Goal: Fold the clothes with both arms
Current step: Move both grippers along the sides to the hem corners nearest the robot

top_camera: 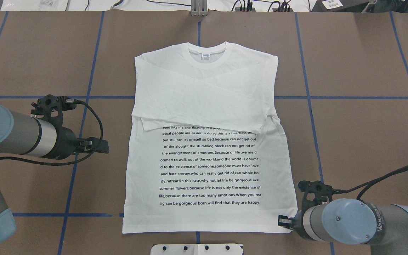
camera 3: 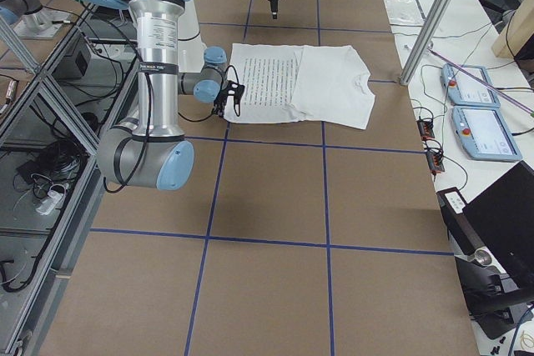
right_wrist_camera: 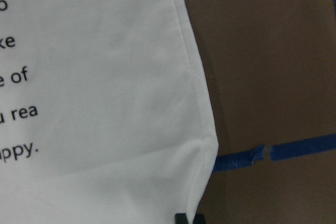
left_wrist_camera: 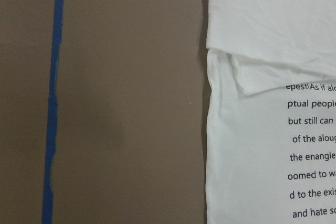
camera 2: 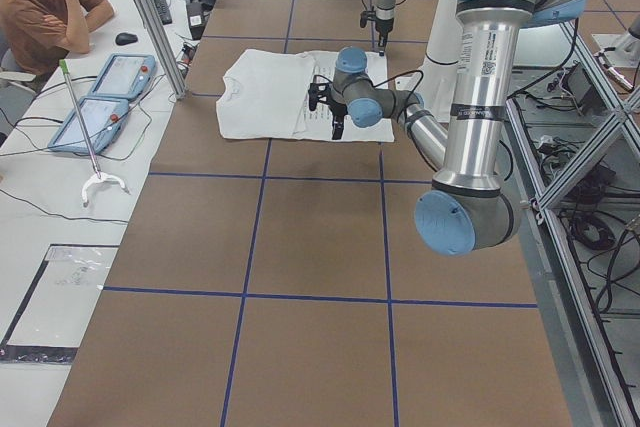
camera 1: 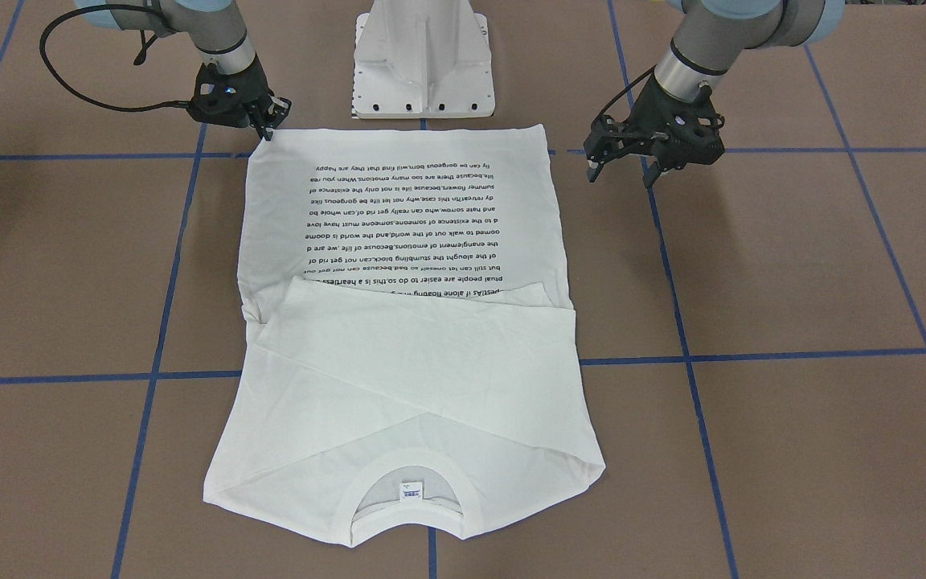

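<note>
My left gripper grabs the shirt by its free hem corner (camera 1: 538, 132) next, as the shirt's printed front (camera 1: 402, 217) lies flat on the tabletop.
The white shirt (top_camera: 207, 141) lies flat on the brown table, its black text facing up and its sleeves folded across the chest. Its collar (top_camera: 207, 55) with the small tag lies at the far side. My right gripper (top_camera: 283, 221) is down at the near right hem corner (right_wrist_camera: 207, 148). Its fingertips (right_wrist_camera: 181, 217) stand close together with the hem edge between them, so it looks shut on the cloth. My left gripper (camera 1: 620, 175) is open and empty. It hovers over bare table left of the shirt's edge (left_wrist_camera: 207, 129) and does not touch it.
The white pedestal base (camera 1: 423, 64) stands at the near edge behind the hem. Blue tape lines (top_camera: 90, 97) cross the brown table. In the left side view an operator (camera 2: 45, 7) sits beside two tablets (camera 2: 105, 97), and a metal post (camera 2: 150, 17) stands there.
</note>
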Motion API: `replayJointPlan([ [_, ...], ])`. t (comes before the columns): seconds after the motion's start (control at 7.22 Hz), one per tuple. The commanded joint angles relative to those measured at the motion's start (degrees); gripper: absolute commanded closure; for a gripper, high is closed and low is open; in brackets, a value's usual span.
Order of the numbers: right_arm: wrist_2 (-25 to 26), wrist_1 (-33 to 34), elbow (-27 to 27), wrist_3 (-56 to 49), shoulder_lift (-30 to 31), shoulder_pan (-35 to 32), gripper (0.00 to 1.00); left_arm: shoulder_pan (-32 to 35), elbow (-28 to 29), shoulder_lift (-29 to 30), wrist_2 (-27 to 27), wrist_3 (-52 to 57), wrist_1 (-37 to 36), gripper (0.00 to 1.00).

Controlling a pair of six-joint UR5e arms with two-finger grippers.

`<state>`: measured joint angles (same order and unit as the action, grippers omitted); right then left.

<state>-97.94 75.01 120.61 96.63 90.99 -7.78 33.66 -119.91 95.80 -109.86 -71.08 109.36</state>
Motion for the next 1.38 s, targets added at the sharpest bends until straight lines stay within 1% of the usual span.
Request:
replayJointPlan([
  [0.0, 0.2, 0.0, 0.1, 0.0, -0.6, 0.1, 1.00, -0.2, -0.2, 0.4, -0.2, -4.4, -0.2, 0.00],
  [0.14, 0.6, 0.0, 0.3, 0.0, -0.6, -0.1, 1.00, -1.4, -0.6, 1.1, -0.1, -10.3, -0.3, 0.00],
  [0.28, 0.7, 0.0, 1.5, 0.0, -0.6, -0.4, 1.00, -4.9, -0.8, 1.1, 0.3, -14.7, -0.4, 0.00],
  [0.42, 0.6, 0.0, 2.1, 0.0, -0.5, -2.0, 1.00, -9.8, -0.6, 1.3, 0.6, -21.4, -0.5, 0.00],
  [0.55, -0.1, -0.1, 2.5, -0.2, -0.2, -3.9, 1.00, -13.9, -0.3, 1.5, 2.6, -25.0, -0.6, 0.00],
  [0.69, -0.1, -0.2, 2.9, -0.3, -0.2, -4.3, 1.00, -16.7, 0.1, 1.5, 4.2, -27.0, -0.6, 0.01],
  [0.83, -0.1, -0.3, 3.0, -0.3, -0.6, -4.7, 1.00, -19.2, 1.9, 1.6, 4.8, -27.4, -0.6, 0.01],
  [0.97, -0.3, -0.4, 3.9, -0.3, -0.6, -4.9, 1.00, -19.4, 4.4, 2.8, 6.3, -27.4, -0.6, 0.01],
  [1.11, -0.7, -0.3, 4.1, -0.3, -0.6, -5.2, 1.00, -19.8, 6.7, 4.2, 6.4, -27.4, -0.6, 0.01],
  [1.25, -0.8, -0.3, 4.0, -0.3, -0.6, -5.3, 1.00, -20.9, 6.6, 4.2, 6.4, -27.4, -0.6, 0.02],
])
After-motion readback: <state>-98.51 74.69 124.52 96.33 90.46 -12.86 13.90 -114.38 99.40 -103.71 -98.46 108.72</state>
